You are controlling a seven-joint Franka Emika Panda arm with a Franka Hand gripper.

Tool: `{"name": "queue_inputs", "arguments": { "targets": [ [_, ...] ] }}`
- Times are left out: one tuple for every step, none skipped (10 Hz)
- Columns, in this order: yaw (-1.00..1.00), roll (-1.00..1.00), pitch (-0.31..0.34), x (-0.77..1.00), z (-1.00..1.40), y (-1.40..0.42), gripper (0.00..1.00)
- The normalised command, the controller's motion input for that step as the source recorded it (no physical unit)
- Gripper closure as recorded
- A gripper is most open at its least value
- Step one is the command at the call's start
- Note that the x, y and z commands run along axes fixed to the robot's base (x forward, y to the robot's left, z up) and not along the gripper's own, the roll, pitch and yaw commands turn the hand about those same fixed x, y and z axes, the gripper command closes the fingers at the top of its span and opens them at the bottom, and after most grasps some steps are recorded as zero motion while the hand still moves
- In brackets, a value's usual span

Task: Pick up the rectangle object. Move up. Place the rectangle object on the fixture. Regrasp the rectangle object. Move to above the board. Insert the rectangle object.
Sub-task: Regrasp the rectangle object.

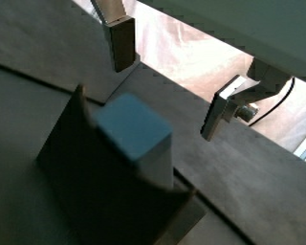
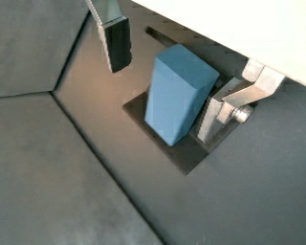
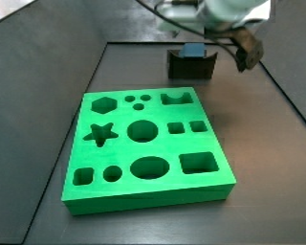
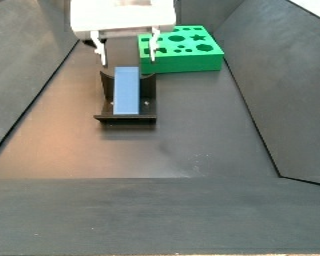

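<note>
My gripper takes hold of the rectangle object by its end standing out of the fixture next. Then the object goes into the board point(image 3: 149, 144).
The rectangle object point(image 2: 182, 91), a light blue-grey block, rests on the dark fixture point(image 2: 182, 155) and nothing grips it. It also shows in the other wrist view as the rectangle object point(image 1: 133, 129) on the fixture point(image 1: 104, 187). My gripper point(image 2: 167, 80) is open just above it, one finger close beside the block and the other well apart. In a side view the gripper point(image 4: 124, 52) hovers over the far end of the block point(image 4: 127, 90) on the fixture point(image 4: 127, 117). The green board point(image 3: 149, 144) lies apart from the fixture point(image 3: 190, 65), the block point(image 3: 194, 50) and the gripper point(image 3: 226, 43).
The dark floor is bounded by sloping dark walls point(image 4: 43, 90) on both sides. The board point(image 4: 183, 48) sits just beyond the fixture, near my arm. A pale bright area point(image 1: 194, 57) shows past the fingers.
</note>
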Motion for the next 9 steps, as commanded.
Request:
{"name": "queue_inputs", "arguments": {
  "targets": [
    [-0.05,0.07,-0.089,0.10,-0.94,0.03,0.00],
    [-0.06,0.07,-0.051,0.09,-0.74,0.02,0.00],
    [-0.06,0.07,-0.027,0.08,-0.59,0.01,0.00],
    [-0.05,0.07,-0.004,0.08,-0.45,0.01,0.00],
    [-0.03,0.06,0.014,0.08,-0.32,0.00,0.00],
    [-0.01,0.05,0.032,0.03,-0.20,-0.01,0.00],
    [0.00,0.05,0.026,0.01,-0.18,-0.01,0.00],
    [0.01,0.05,0.026,0.02,-0.18,-0.01,0.00],
    [0.01,0.05,0.026,0.02,-0.18,-0.01,0.00]
  ]
}}
